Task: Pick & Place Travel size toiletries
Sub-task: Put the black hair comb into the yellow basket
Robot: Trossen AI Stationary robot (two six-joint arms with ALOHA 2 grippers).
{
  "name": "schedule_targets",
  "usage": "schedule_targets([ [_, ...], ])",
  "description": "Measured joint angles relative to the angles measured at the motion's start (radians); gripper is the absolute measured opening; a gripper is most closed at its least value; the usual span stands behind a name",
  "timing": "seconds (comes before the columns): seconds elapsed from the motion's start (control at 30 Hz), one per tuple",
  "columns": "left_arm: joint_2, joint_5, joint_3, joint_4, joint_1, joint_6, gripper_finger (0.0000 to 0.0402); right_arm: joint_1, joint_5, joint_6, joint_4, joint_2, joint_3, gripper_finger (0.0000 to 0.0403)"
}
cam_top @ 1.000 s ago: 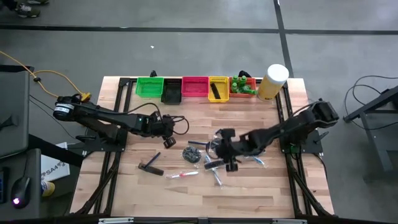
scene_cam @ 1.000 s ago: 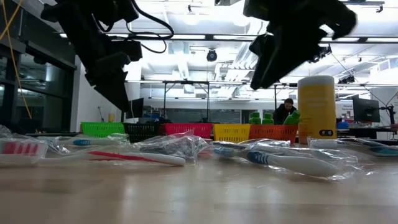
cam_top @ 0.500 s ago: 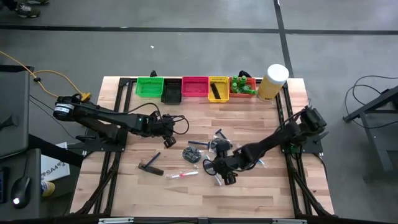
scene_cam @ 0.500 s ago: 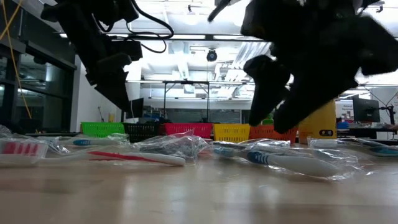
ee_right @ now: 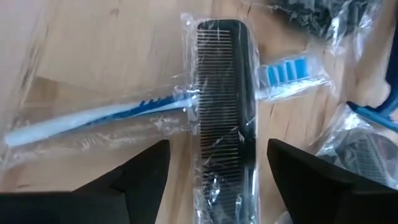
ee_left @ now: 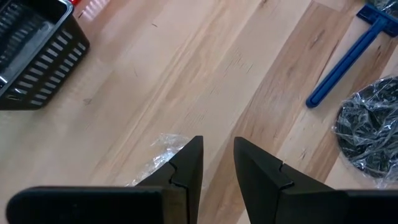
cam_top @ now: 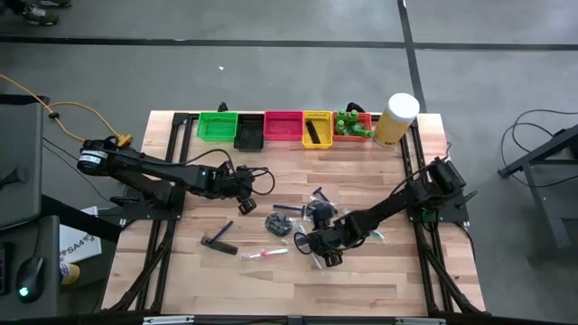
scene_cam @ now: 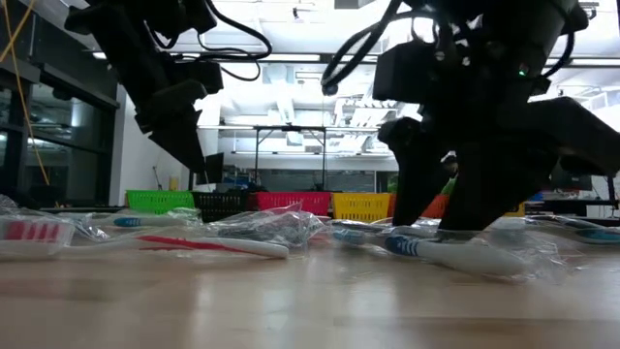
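Note:
I should close my right gripper now: its fingers, down beside the black comb's teeth and spine (ee_right: 226, 152) near the table, would hold the comb.
A black comb (ee_right: 224, 112) in clear wrap lies across a blue toothbrush (ee_right: 93, 118) in the pile of toiletries (cam_top: 302, 226) at mid-table. My right gripper (ee_right: 217, 158) is low over the comb and open, one finger on either side of it; no touch shows. In the low view the right gripper (scene_cam: 436, 218) reaches down to the wrapped toothbrush (scene_cam: 455, 254). My left gripper (ee_left: 217, 162) hangs above bare wood left of the pile, its fingers a narrow gap apart with nothing between. A clear wrapper (ee_left: 163, 155) lies below it.
Green (cam_top: 217, 125), black (cam_top: 249, 135), red (cam_top: 283, 126), yellow (cam_top: 317, 128) and orange (cam_top: 354, 135) bins line the far edge, beside a pale-yellow cylinder (cam_top: 397, 117). A second black comb (cam_top: 219, 242), a pink toothbrush (cam_top: 265, 254), a wrapped dark disc (ee_left: 370, 127) and a blue razor (ee_left: 348, 59) lie loose.
My right gripper has come down from well above the table and moved toward the near edge and a little left. It now stands low over the wrapped comb. The toiletries have not moved.

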Motion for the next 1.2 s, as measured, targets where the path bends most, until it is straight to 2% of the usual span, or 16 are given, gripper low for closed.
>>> schedule_targets([
  [0.23,0.0,0.0,0.0,0.001,0.0,0.0,0.009,-0.046,-0.09,-0.015,-0.007,0.0,0.0,0.0226],
  [0.6,0.0,0.0,0.0,0.001,0.0,0.002,0.009,-0.084,-0.143,-0.027,-0.009,0.002,0.0,0.012],
  [0.77,0.0,0.0,0.0,0.001,0.0,0.006,0.009,-0.091,-0.139,-0.025,-0.012,-0.007,-0.002,0.0121],
  [0.93,0.0,0.0,0.0,0.001,0.0,0.006,0.009,-0.094,-0.139,-0.018,-0.013,-0.008,-0.002,0.0139],
  [1.07,0.0,0.0,0.0,0.001,0.0,0.007,0.009,-0.094,-0.145,-0.019,-0.014,-0.01,-0.002,0.012],
  [1.2,0.0,0.0,0.0,0.001,0.0,0.007,0.009,-0.096,-0.15,-0.018,-0.038,-0.036,-0.003,0.0119],
])
